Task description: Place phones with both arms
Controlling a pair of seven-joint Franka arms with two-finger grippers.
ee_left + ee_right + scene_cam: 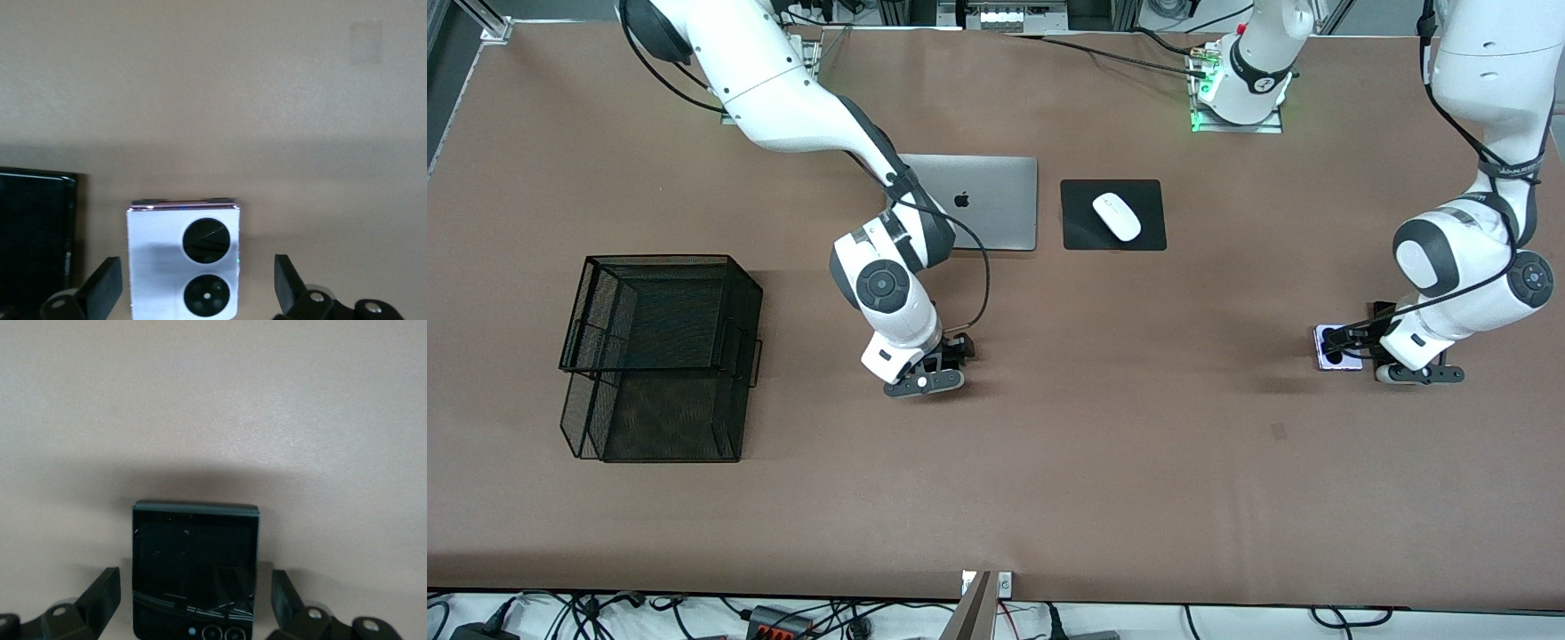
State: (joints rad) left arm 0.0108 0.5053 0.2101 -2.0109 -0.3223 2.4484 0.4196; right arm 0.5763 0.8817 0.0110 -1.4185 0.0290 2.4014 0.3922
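Observation:
I need to grab the small black phone by its side edges with my right gripper next. Then the phone goes in the black mesh basket [660, 357].
The lilac-white phone [160, 260] with two black circles lies flat on the brown table toward the left arm's end [1343, 358]. My left gripper [197, 288] is low over it and open, with one finger [103, 290] on each side and a gap to the phone. A long black slab phone [37, 240] lies beside the lilac one. The small squarish black phone [193, 567] lies flat near the table's middle. My right gripper [193, 601] straddles it, open, its fingers [100, 600] clear of the phone's edges. In the front view the right gripper [951, 353] hides that phone, and the left gripper [1352, 342] partly covers the lilac one.
A black wire-mesh basket [658, 356] stands toward the right arm's end of the table. A shut silver laptop [996, 204] lies near the robots' bases, with a white mouse [1117, 216] on a black pad [1080, 236] beside it.

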